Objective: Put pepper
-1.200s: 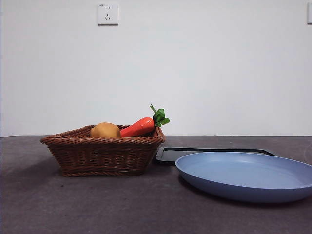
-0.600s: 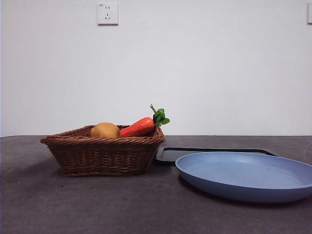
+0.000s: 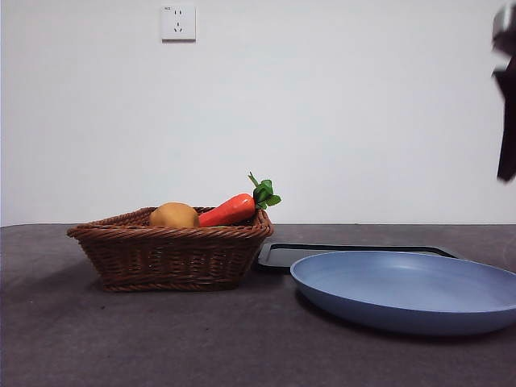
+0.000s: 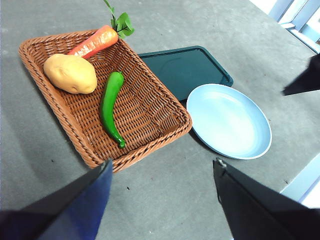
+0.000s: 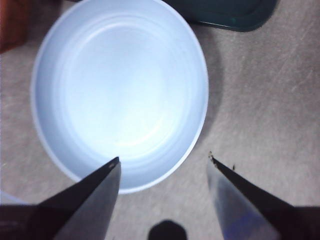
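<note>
My right gripper grabs the blue plate by its rim (image 5: 175,168) next, to set the plate onto the dark green tray (image 5: 235,12).
The pepper (image 4: 110,107), long and glossy green, lies inside the wicker basket (image 4: 184,128) between a potato (image 4: 70,73) and the basket's near wall. From the front, the basket wall (image 3: 169,254) hides it. My left gripper (image 4: 162,164) hangs open high above the table, on the near side of the basket, holding nothing. My right gripper (image 5: 164,157) is open and empty above the edge of the blue plate (image 5: 120,90). It shows as a black tip (image 3: 506,97) at the front view's upper right edge.
A carrot (image 4: 95,42) leans on the basket's far rim beside the potato (image 3: 173,215). The blue plate (image 4: 230,120) lies right of the basket, with a dark green tray (image 4: 185,67) behind it. Bare table surrounds them.
A black arm tip has come into the front view at the upper right edge. The basket, vegetables, plate and tray have not moved.
</note>
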Tool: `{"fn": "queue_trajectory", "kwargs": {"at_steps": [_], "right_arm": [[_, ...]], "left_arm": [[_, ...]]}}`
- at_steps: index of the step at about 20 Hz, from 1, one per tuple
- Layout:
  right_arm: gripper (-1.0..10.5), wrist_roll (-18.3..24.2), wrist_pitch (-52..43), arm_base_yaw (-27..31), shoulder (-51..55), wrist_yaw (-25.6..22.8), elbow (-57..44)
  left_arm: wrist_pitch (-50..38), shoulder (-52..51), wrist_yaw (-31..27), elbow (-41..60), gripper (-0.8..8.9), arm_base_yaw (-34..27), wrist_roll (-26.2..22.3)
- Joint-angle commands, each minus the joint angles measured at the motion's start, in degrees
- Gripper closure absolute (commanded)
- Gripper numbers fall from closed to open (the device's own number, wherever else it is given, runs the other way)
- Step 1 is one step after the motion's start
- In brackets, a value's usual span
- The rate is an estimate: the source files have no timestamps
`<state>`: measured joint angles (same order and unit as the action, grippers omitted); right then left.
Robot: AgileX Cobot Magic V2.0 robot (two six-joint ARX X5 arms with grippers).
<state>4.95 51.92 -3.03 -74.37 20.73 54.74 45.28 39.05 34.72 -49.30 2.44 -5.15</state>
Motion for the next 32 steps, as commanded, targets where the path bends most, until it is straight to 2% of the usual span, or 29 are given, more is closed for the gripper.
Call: {"fn": "queue_trajectory", "kwargs": {"at_steps": [1,18,30,32], "right_arm": [[6.5,-0.4,-2.0,-0.2,-4.6,-0.4,0.9],[6.8,-0.2,-10.3,-0.2,-19.9,-0.1,0.9],[9.3,-0.2,-11.3,-0.6,-22.0,0.3,0.9],[9.4,-0.4,-11.6,-0.6,-22.1,0.3,0.9]], "left_arm": [[-0.7,0.3,0.3,-0.8,4.6,0.2,-0.5],[-0.7,0.3,0.3,-0.8,4.6,0.2,-0.5],[-0.7,0.3,0.2,-0.8,4.6,0.2,-0.5],[-0.6,0.3,0.2,-0.8,4.6,0.2,-0.4]]}}
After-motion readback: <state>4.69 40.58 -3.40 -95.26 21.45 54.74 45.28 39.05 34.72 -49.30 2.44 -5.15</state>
